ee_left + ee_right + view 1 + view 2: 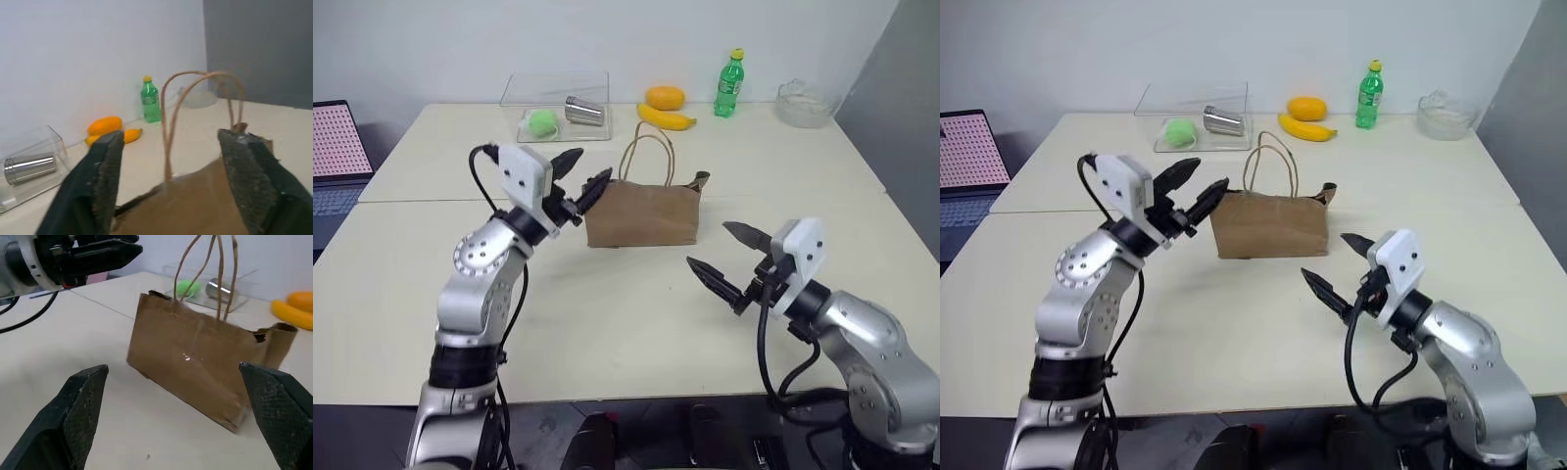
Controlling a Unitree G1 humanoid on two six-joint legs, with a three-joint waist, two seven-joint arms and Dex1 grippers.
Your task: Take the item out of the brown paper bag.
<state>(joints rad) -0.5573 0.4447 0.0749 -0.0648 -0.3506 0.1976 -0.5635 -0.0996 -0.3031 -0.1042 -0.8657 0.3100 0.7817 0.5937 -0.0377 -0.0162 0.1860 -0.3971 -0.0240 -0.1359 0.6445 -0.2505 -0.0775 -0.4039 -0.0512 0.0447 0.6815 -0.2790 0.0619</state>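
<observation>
My left gripper will next grab the bag by that raised cord (628, 157), because the tan cord handle stands up in a loop above the bag's soft paper (643, 215).
The brown paper bag (641, 215) stands upright mid-table, its cord handles (649, 147) raised. The item is hidden from view. My left gripper (592, 168) hovers open at the bag's upper left corner, just short of the paper, with nothing between its fingers. In the left wrist view the handles (171, 112) rise beyond the open left gripper (168, 139). My right gripper (707, 245) stands open over the table in front of and to the right of the bag, well apart from it. The right wrist view looks between the fingers (83, 401) at the bag's creased side (190, 362).
At the back stand a clear plastic box (556, 90) holding a green ball (542, 121) and a metal cup (584, 110), an orange fruit (665, 97), a banana (668, 118), a green bottle (729, 85) and a glass bowl (803, 103). A laptop (337, 147) sits at the far left.
</observation>
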